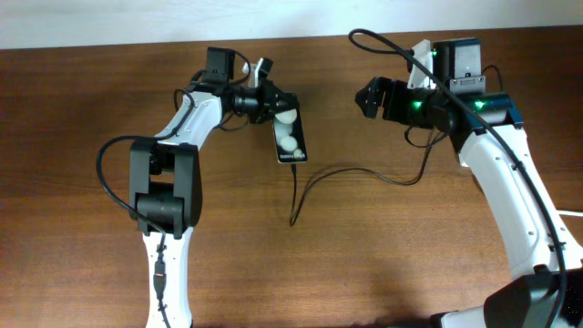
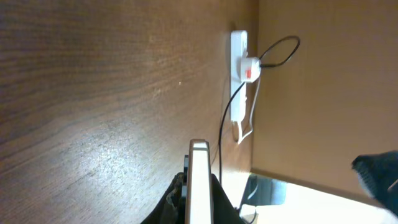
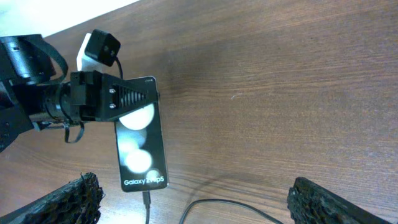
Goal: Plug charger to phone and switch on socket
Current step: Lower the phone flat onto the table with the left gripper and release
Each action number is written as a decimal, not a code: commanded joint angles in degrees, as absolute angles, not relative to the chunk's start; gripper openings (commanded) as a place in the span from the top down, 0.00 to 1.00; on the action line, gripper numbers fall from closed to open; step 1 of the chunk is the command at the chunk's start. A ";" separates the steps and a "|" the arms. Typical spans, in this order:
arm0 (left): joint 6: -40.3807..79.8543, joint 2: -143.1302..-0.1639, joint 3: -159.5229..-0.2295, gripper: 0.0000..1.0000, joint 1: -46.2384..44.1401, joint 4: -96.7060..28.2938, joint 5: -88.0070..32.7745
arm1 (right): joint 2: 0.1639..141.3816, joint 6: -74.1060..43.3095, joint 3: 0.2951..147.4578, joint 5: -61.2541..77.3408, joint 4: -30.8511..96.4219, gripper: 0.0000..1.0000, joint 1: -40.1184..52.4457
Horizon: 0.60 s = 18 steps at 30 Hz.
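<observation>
The phone's bottom edge is above the brown tabletop with a gap beneath it. I should lower the phone before my left gripper lets go of it.
The black phone (image 1: 291,144) is face up with several white circles on its screen; its lettering shows in the right wrist view (image 3: 142,140). My left gripper (image 1: 282,114) is shut on the phone's far end, and the phone's edge shows between its fingers (image 2: 199,180). The thin black charger (image 1: 351,171) has its plug tip (image 3: 147,199) at the phone's bottom port and loops across the table. The white socket (image 2: 238,74), with a red-marked adapter, lies by the far wall. In the overhead view it is mostly hidden behind my right arm (image 1: 422,53). My right gripper (image 1: 367,96) is open and empty above the table, right of the phone (image 3: 199,211).
The socket's thick white cord (image 2: 247,127) curls beside it. The back wall runs along the table's far edge (image 1: 301,18). My left arm's base (image 1: 164,191) stands at front left.
</observation>
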State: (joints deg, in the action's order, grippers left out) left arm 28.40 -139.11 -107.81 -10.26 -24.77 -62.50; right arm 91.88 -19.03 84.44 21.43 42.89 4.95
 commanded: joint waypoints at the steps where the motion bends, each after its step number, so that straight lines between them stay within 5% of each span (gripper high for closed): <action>1: 16.29 -138.21 -107.85 1.00 -11.53 -32.10 -59.07 | 90.56 -18.22 85.58 20.75 42.72 0.01 4.84; 18: 23.18 -139.65 -107.83 1.00 -14.70 -26.20 -55.66 | 90.56 -18.22 85.58 20.73 44.18 0.01 4.84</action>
